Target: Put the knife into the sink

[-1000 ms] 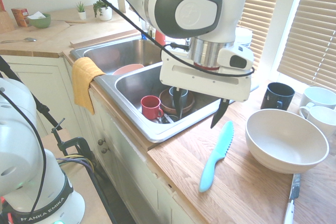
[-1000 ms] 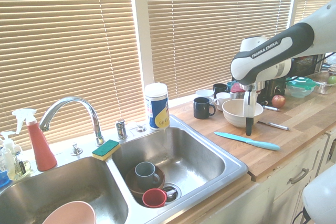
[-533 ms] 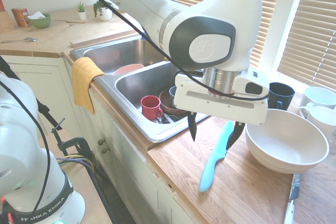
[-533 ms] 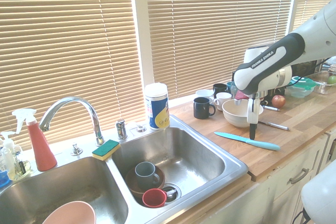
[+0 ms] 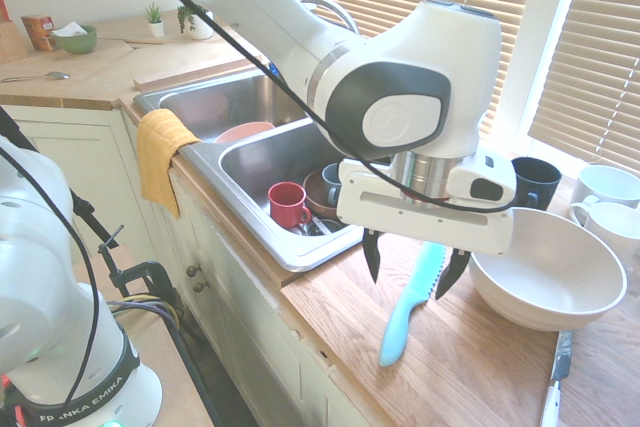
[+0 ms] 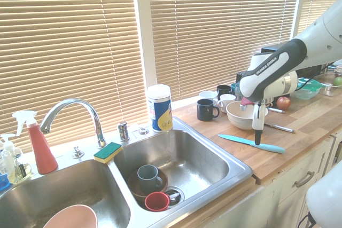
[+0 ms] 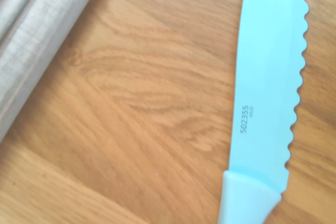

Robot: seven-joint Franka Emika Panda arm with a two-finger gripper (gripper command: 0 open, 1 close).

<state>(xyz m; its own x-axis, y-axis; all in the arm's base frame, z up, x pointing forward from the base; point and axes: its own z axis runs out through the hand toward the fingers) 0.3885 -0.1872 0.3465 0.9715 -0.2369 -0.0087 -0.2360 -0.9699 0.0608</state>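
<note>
My gripper needs to go lower before it closes on the turquoise handle. My fingers end above the handle in the first exterior view, short of the wooden counter beside it.
The turquoise knife lies flat on the wooden counter just right of the sink, handle toward the counter's front edge. My gripper hangs low over its handle, open, one finger on each side and nothing held. From the other side the knife lies past the sink, with the gripper seen edge-on above it. The wrist view shows the serrated blade close up on the wood, with the sink rim beside it.
A large white bowl sits right beside the gripper. A black mug and white mugs stand behind it. A metal-bladed knife lies in front of the bowl. The near basin holds a red mug and other dishes.
The gripper has moved a little to the right and down over the knife. Its fingers stayed open. The knife has not moved.
</note>
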